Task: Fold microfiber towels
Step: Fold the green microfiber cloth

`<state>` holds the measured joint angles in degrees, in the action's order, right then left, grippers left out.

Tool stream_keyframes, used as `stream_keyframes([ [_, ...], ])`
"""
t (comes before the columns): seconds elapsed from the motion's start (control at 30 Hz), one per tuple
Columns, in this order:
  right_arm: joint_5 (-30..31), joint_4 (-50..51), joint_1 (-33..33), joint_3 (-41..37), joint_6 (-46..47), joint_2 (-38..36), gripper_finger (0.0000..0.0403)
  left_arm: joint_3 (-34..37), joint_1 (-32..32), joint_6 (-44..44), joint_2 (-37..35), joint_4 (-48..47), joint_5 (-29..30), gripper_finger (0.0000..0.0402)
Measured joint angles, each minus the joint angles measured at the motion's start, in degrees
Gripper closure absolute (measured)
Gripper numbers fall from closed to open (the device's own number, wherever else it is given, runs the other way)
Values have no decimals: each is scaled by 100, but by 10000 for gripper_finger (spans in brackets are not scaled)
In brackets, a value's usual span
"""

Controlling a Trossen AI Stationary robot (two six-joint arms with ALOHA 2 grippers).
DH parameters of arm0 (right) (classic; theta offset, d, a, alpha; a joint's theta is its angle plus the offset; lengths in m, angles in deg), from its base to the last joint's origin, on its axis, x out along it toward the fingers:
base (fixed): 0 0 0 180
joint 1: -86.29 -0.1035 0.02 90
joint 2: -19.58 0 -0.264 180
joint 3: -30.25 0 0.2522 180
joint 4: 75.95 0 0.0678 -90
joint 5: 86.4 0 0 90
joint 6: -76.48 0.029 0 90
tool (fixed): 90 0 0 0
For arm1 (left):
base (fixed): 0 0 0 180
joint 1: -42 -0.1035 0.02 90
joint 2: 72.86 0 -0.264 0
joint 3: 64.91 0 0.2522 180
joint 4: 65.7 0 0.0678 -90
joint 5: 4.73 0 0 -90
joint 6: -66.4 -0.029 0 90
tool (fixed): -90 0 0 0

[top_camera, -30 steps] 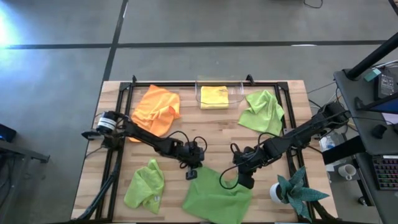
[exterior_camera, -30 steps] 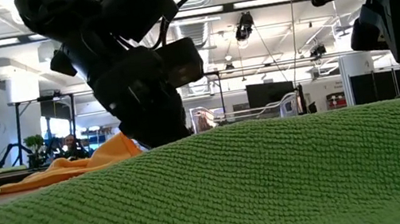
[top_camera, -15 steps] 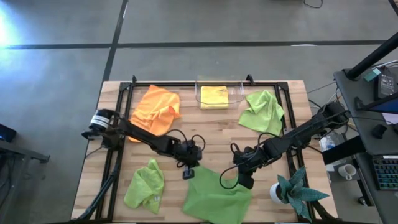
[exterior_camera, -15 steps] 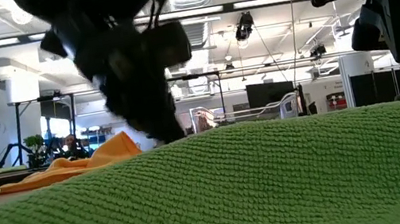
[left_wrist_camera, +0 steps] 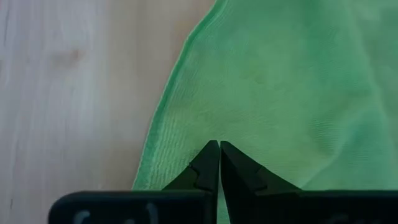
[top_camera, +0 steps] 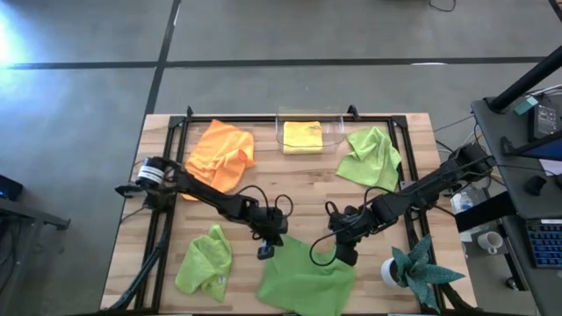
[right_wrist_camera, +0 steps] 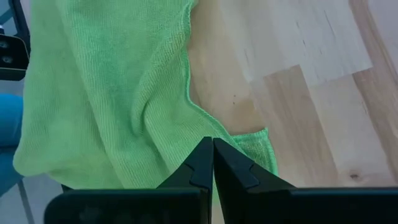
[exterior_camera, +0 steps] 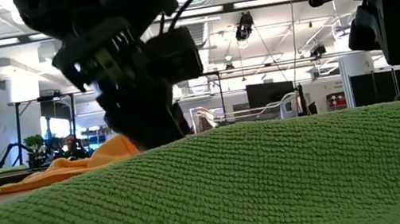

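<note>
The lime green towel hangs past the table's near edge, so I need to pull the towel toward the bin before opening my right gripper.
A lime green towel [top_camera: 303, 279] lies spread at the table's near edge and fills the low view [exterior_camera: 261, 191]. My left gripper [top_camera: 266, 251] is shut, with its tips at the towel's left edge [left_wrist_camera: 219, 144]. My right gripper [top_camera: 345, 256] is shut on the towel's right edge [right_wrist_camera: 212, 140], holding it. An orange towel [top_camera: 221, 154] lies crumpled at the far left. A folded yellow towel [top_camera: 303, 136] sits in the clear bin. Two more lime green towels lie crumpled, one at the far right [top_camera: 371, 158] and one at the near left [top_camera: 206, 262]. My left gripper's shut fingertips [left_wrist_camera: 210, 155] come down from above onto the towel just inside its hemmed left edge [left_wrist_camera: 180, 152]. The cloth there lies flat on the table. I cannot tell whether any cloth is between the fingers. My right gripper is shut on the towel at its right edge [right_wrist_camera: 199, 127], beside a corner [right_wrist_camera: 264, 140], coming from above. A ridge of cloth runs below the fingertips. I cannot tell whether it has one layer or several. The towel lies on the table.
The clear bin [top_camera: 334, 132] stands at the far edge, in the middle. A teal spiky plant in a white pot [top_camera: 417, 270] stands at the near right, close to my right arm. Bare wood shows in the middle of the table [top_camera: 303, 189].
My left gripper has gone a little toward the table's left edge, then back to the towel's left edge and slightly nearer the front. The towel and my right gripper have stayed where they were.
</note>
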<state>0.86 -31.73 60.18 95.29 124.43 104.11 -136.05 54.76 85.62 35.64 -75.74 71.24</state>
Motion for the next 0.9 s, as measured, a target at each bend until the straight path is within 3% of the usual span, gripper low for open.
stream_keyframes([
  [0.17,0,2,0,0,2,0,394,-35,0,13,110,-202,430,401],
  [0.37,-2,2,0,0,4,0,394,-39,-173,460,66,-672,2071,401],
  [0.53,18,18,-1,0,4,0,394,-29,-564,1167,71,-1447,2923,401],
  [0.9,358,122,0,-92,493,0,394,-17,-1527,1189,8,-1580,2920,401],
])
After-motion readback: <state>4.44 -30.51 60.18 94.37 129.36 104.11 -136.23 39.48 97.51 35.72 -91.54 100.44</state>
